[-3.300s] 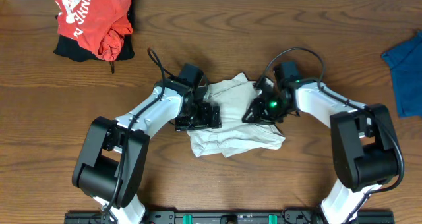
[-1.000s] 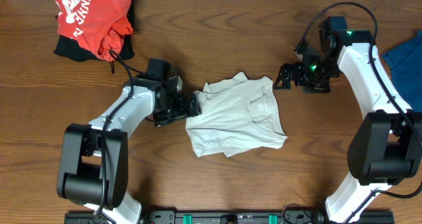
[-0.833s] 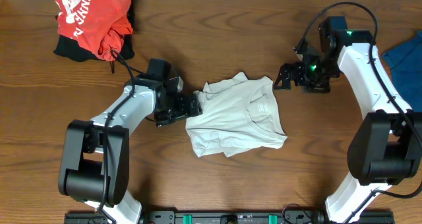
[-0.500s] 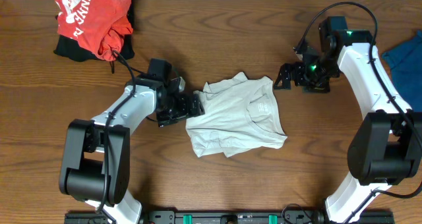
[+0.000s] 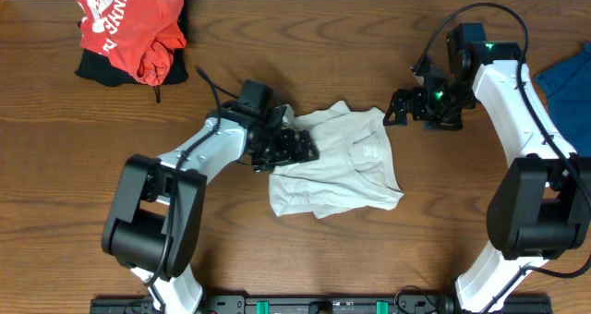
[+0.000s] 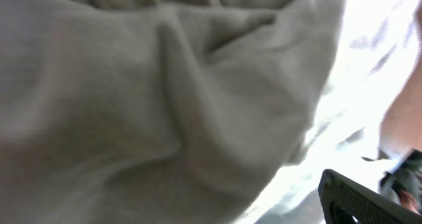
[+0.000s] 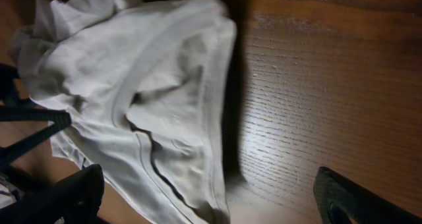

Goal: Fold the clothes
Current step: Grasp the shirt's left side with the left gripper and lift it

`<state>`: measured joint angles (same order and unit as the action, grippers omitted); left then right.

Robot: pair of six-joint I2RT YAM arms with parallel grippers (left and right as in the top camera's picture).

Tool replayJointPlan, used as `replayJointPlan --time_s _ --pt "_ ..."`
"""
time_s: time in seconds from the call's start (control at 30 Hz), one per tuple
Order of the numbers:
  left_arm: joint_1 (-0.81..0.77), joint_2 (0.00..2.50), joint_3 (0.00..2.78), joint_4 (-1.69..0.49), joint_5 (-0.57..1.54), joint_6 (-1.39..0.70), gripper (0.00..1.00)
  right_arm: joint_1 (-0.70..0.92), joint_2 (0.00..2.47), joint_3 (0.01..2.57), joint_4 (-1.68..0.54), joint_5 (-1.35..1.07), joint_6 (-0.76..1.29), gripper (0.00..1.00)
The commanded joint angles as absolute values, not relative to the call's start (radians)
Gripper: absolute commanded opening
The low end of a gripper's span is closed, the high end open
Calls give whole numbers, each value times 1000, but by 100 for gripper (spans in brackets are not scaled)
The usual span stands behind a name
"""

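Observation:
My left gripper grabs the beige shirt [image 5: 342,166] by its edge beside this gripper next, so the rest of the shirt stays free to drape across the red garment.
The clothes, a pale beige wrinkled shirt [image 5: 342,166], lie crumpled at the table's middle. My left gripper [image 5: 303,148] is pressed into the shirt's left edge. In the left wrist view the beige fabric [image 6: 165,105] fills nearly everything and only one dark finger [image 6: 359,201] shows at the far right, so the jaws stand wide. My right gripper [image 5: 396,111] is open just right of the shirt's upper right corner, holding nothing. The right wrist view shows the shirt's [image 7: 132,99] collar edge and bare wood between its fingers [image 7: 353,197].
A red garment with white lettering [image 5: 129,23] lies on a black cloth at the far left corner. A blue cloth [image 5: 568,102] hangs in at the right edge. The table [image 5: 462,212] is brown wood.
My left gripper has moved right, from beside the shirt's left edge onto the fabric, bunching that edge inward. The right arm has risen and moved out to the shirt's upper right, opening its gripper.

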<state>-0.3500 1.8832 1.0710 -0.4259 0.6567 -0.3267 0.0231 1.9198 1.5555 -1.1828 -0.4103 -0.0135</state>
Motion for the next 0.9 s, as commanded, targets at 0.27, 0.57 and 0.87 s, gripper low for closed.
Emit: replayJointPlan --time_s 0.27,0.57,0.87 --pt "-379 2033 1015 -395 644 -357 72 14 1922 1569 -1190 -407 -44 99" --pt "-379 2034 1015 -381 644 -358 8 14 1922 1568 -1192 -407 -51 99" --pt "-369 2031 1064 -331 643 -352 6 11 1922 1568 -1198 -379 -50 99"
